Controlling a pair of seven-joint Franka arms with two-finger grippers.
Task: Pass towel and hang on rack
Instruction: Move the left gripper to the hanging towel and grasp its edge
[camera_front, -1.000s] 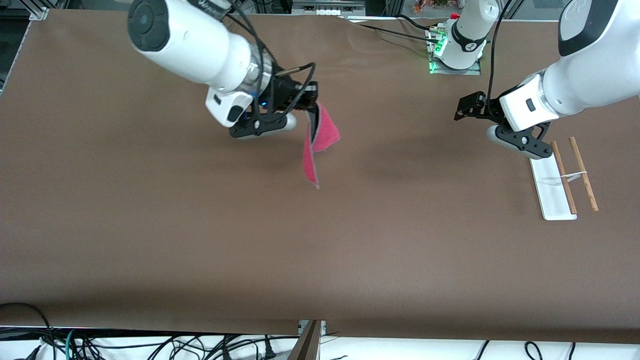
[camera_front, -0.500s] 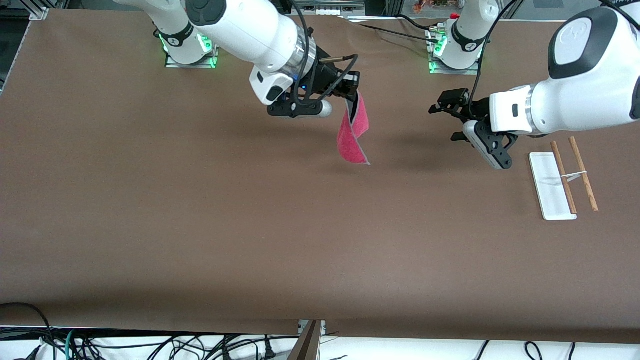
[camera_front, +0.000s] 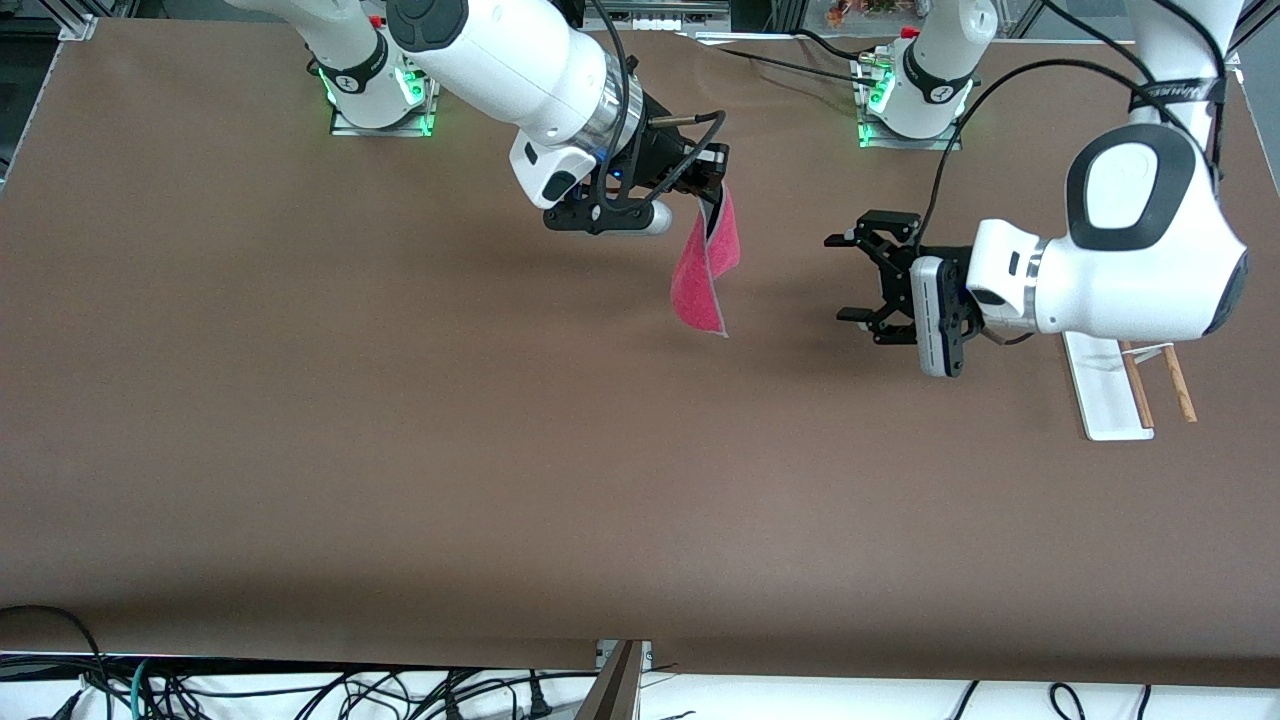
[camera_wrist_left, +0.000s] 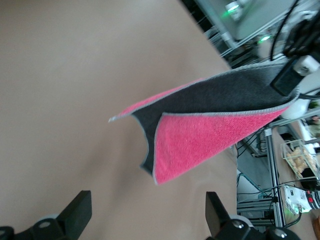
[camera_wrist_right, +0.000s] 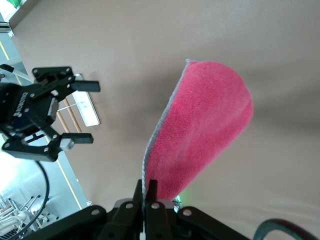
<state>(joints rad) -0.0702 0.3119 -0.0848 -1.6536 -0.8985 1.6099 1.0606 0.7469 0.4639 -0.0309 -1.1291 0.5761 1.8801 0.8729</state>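
Observation:
The towel should hang on the rack (camera_front: 1105, 400), so I should next grab the towel with my left gripper by its loose hanging corner (camera_front: 717, 322).
The towel (camera_front: 708, 265) hangs folded in the air over the middle of the table, pink-red outside and dark grey inside. My right gripper (camera_front: 714, 186) is shut on its top edge; in the right wrist view the towel (camera_wrist_right: 200, 135) rises from the closed fingers of the right gripper (camera_wrist_right: 145, 192). My left gripper (camera_front: 850, 278) stands open and level, facing the towel a short gap away. In the left wrist view the towel (camera_wrist_left: 200, 130) hangs ahead of the open left gripper (camera_wrist_left: 147, 212). The rack (camera_front: 1105, 400) lies on the table, partly hidden by the left arm.
The rack's two brown rods (camera_front: 1160, 385) lie beside its white base toward the left arm's end of the table. Both arm bases (camera_front: 910, 100) stand along the table's edge farthest from the front camera. Cables hang below the table's nearest edge.
The right gripper carried the towel toward the table's middle, then almost stopped. The left gripper swung away from the rack toward the towel and turned its open fingers to face it.

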